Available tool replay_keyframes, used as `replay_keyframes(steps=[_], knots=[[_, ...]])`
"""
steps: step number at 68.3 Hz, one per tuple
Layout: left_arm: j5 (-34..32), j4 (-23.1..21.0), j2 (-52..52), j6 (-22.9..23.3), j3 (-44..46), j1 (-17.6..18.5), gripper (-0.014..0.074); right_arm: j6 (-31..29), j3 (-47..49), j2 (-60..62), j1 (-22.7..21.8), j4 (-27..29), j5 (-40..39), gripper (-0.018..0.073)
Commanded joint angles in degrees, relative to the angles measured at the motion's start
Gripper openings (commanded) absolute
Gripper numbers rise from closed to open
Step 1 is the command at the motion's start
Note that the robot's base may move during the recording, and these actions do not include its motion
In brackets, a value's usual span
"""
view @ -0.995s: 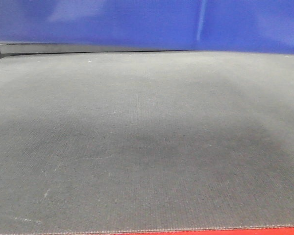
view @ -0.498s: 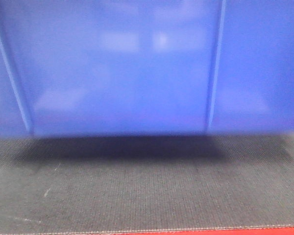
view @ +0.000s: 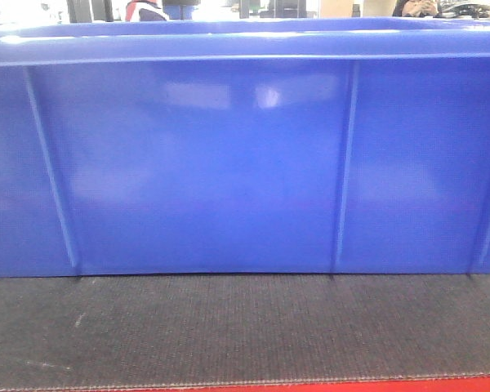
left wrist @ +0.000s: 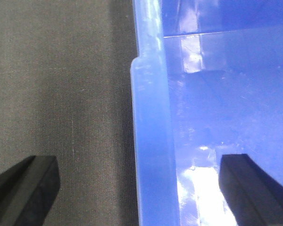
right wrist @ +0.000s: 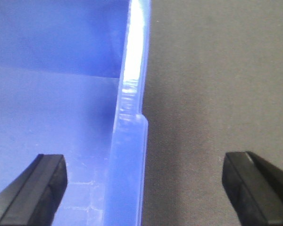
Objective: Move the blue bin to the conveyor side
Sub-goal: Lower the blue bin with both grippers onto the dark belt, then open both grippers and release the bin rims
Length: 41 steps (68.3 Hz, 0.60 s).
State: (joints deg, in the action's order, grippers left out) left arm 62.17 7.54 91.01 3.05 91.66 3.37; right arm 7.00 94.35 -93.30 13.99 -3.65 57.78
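Note:
Next, my right gripper should move up and away from the blue bin's short-end rim (right wrist: 127,169), as the bin already rests on the dark belt.
The blue bin (view: 229,163) stands on the dark grey conveyor belt (view: 245,327), its ribbed side wall wider than the front view. In the left wrist view my left gripper (left wrist: 139,188) is open, straddling the bin's left rim (left wrist: 151,141) with one finger (left wrist: 28,183) over the belt (left wrist: 61,94) and the other finger (left wrist: 245,183) inside the bin. In the right wrist view my right gripper (right wrist: 144,188) is open astride the right rim (right wrist: 129,141), one finger (right wrist: 37,188) inside the bin and one finger (right wrist: 259,188) over the belt (right wrist: 217,84). Neither gripper touches the rim.
A red frame edge (view: 392,384) runs along the belt's near side. Behind the bin's far rim, bright blurred background shapes (view: 147,10) show. The bin's inside (left wrist: 226,94) looks bare in both wrist views.
The blue bin has come down: from a strip at the top of the front view to filling most of it, now resting on the belt.

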Motion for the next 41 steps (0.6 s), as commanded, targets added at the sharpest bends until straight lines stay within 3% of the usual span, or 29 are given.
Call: replay_keyframes(steps=[1,8,14,27,32,41], knots=[[0.2,0.1,-2.6,0.0,0.5,-0.3,0.0596,-0.5,0.5,2.6,-0.2,-0.9,0.6,0.0558],[0.6,0.1,-6.5,0.0,0.3,-0.3,0.0567,-0.5,0.1,5.9,-0.2,-0.9,2.4,0.0544],[-0.7,0.2,-11.1,0.0,-2.0,-0.3,0.0517,-1.9,-1.6,9.6,-0.2,-0.9,3.8,0.0458],[-8.4,-0.1,-24.5,0.1,-15.4,-0.4,0.0229,-1.9,-14.9,22.6,-0.2,-1.0,-3.0,0.0031],[-11.4,-0.2,-29.9,0.2,-20.8,-0.4,0.0126,-1.9,-21.2,27.8,-0.2,-1.1,-6.8,-0.009],[-18.0,-0.3,-38.9,0.6,-30.4,-0.4,-0.0028,-1.9,-33.6,37.9,-0.2,-1.2,-14.2,-0.0088]])
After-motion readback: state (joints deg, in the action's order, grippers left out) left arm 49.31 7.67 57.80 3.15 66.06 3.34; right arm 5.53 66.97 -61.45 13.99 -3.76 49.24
